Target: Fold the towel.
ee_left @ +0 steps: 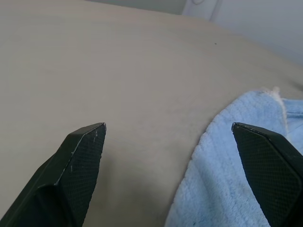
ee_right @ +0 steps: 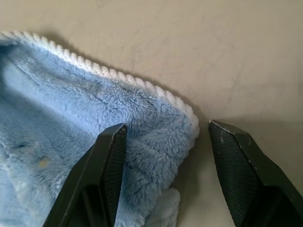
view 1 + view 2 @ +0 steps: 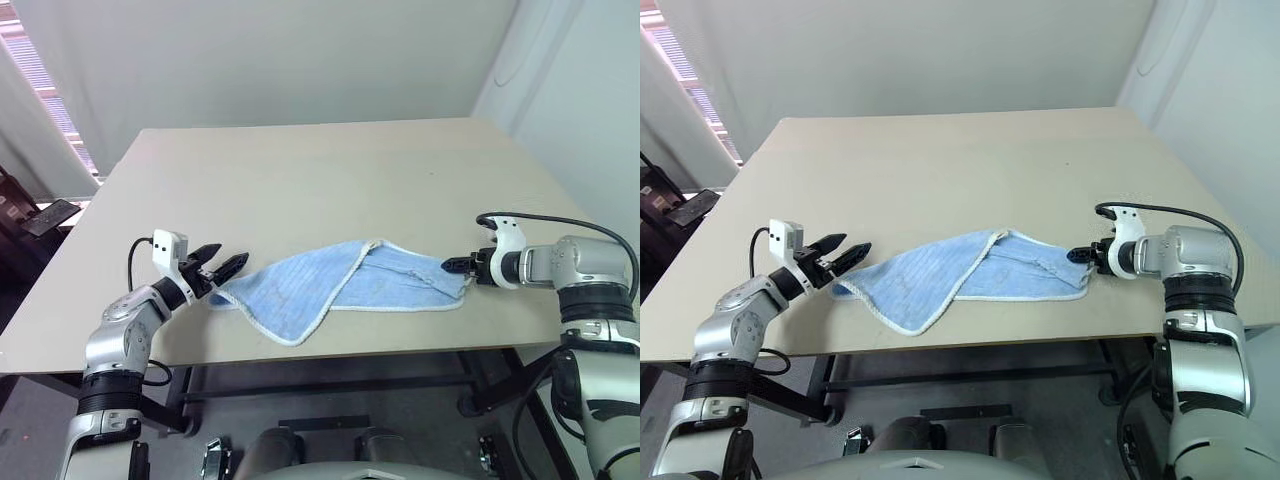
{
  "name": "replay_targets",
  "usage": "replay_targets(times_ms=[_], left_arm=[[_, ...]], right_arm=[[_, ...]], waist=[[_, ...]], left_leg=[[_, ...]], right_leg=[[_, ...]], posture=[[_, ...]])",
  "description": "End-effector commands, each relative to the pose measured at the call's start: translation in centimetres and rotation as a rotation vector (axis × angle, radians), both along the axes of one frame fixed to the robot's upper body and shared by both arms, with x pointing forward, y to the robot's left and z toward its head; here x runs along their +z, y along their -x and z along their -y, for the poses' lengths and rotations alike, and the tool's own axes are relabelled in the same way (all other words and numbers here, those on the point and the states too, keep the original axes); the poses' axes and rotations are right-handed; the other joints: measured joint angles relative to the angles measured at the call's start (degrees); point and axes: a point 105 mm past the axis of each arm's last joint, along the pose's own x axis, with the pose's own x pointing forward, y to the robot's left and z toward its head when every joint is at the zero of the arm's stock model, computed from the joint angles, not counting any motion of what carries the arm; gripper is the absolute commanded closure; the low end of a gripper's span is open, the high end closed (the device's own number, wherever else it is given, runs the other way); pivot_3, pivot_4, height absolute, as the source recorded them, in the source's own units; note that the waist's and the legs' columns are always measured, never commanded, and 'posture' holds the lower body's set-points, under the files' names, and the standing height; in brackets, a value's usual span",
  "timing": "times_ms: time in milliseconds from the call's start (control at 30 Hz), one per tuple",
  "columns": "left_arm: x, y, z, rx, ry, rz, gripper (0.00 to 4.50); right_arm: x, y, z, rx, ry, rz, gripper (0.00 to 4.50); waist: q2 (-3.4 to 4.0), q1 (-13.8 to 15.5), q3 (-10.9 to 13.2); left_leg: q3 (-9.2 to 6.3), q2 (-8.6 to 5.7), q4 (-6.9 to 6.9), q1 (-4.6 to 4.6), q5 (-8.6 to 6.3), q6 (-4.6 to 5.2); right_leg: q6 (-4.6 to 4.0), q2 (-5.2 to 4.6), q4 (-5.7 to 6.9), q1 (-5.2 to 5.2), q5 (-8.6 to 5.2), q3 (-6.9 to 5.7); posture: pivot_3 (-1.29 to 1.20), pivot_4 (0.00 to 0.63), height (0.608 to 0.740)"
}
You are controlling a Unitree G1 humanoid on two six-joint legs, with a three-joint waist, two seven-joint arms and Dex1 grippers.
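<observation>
The towel [image 3: 330, 285] lies folded over itself and needs to be spread out, so my right gripper should grab the towel next by its raised corner with white edging.
The light-blue towel [image 3: 330, 285] lies rumpled near the table's front edge, with one part folded over in a diagonal flap and its white edging showing. My left gripper [image 3: 230, 256] is open at the towel's left corner. In the left wrist view one finger [image 1: 265, 161] is over the towel [image 1: 222, 189] and the other over bare table. My right gripper [image 3: 447, 266] is open at the towel's right corner. In the right wrist view that corner [image 2: 161, 123] lies between the two fingers, and a gap shows beside one finger [image 2: 236, 165].
The beige table [image 3: 300, 170] stretches bare behind the towel to a white wall. Its front edge runs just below the towel. Dark objects [image 3: 45, 215] sit off the table's left side. A black cable [image 3: 560, 220] loops over my right wrist.
</observation>
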Motion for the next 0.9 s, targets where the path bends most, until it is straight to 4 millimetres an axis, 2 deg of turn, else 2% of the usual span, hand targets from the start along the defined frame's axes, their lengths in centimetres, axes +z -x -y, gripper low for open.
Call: replay_targets(times_ms=[33,67,167,367,500,633,733,800,900], left_arm=[[1.5,-0.1,-0.1,-0.005,-0.011,0.051,0.00],[1.5,-0.1,-0.2,-0.004,-0.012,0.050,0.00],[1.4,0.1,-0.4,-0.002,-0.016,0.049,0.00],[1.7,0.3,-0.6,-0.007,-0.023,0.051,0.00],[1.9,0.3,-0.5,-0.018,-0.027,0.053,0.00],[2.2,0.9,0.1,-0.078,-0.015,0.043,0.00],[2.5,1.4,0.9,-0.132,-0.018,0.036,0.00],[2.5,1.7,1.5,-0.174,-0.015,0.021,0.00],[2.5,2.5,2.6,-0.255,-0.005,-0.002,0.00]], right_arm=[[-0.5,-0.2,-0.3,0.040,0.071,0.001,1.64],[-0.6,-0.2,-0.5,0.049,0.065,-0.005,1.64],[-0.8,0.1,-1.4,0.113,0.077,-0.011,2.23],[-0.5,-0.2,-1.7,0.151,0.110,0.023,4.39],[1.0,-1.4,-1.1,0.122,0.110,0.156,4.49],[4.1,-2.3,-1.3,0.133,0.078,0.358,4.49],[7.5,-2.8,-1.7,0.155,0.130,0.536,4.49],[10.5,-2.9,-2.7,0.192,0.162,0.682,4.49],[13.7,-2.6,-4.6,0.236,0.124,0.794,4.49]], waist=[[-0.03,0.0,0.0],[-0.03,0.0,0.0],[-0.04,0.0,0.0],[-0.03,0.0,0.0],[-0.02,0.1,0.0],[0.02,0.2,0.0],[0.04,0.2,0.0],[0.05,0.3,0.0],[0.05,0.3,0.0]], left_leg=[[0.00,0.00,0.04,0.01,-0.01,-0.01],[0.00,0.00,0.08,0.01,-0.01,-0.02],[0.00,0.00,0.21,0.02,-0.01,-0.02],[-0.02,0.02,0.16,0.01,-0.01,-0.01],[-0.01,0.02,0.11,-0.01,-0.01,-0.02],[-0.01,0.02,0.12,-0.07,-0.01,-0.02],[-0.01,0.02,0.05,-0.09,-0.01,-0.01],[-0.01,0.02,-0.02,-0.09,-0.01,-0.01],[-0.01,0.02,-0.08,-0.09,0.00,0.00]], right_leg=[[-0.03,0.00,0.00,0.03,0.02,0.00],[-0.07,0.00,0.00,0.05,0.03,0.00],[-0.15,0.00,0.00,0.13,0.05,0.00],[-0.13,0.03,0.01,0.03,0.06,0.00],[-0.11,0.03,0.01,0.00,0.07,0.00],[-0.11,0.03,0.00,-0.05,0.07,0.00],[-0.10,0.03,0.01,-0.13,0.08,0.00],[-0.10,0.03,0.01,-0.16,0.08,0.00],[-0.10,0.04,0.01,-0.20,0.07,0.00]], posture=[[0.00,0.000,0.736],[0.00,0.000,0.736],[0.00,0.000,0.736],[0.00,0.000,0.736],[0.00,0.000,0.736],[0.00,0.000,0.736],[0.00,0.000,0.736],[0.00,0.000,0.736],[0.00,0.000,0.736]])
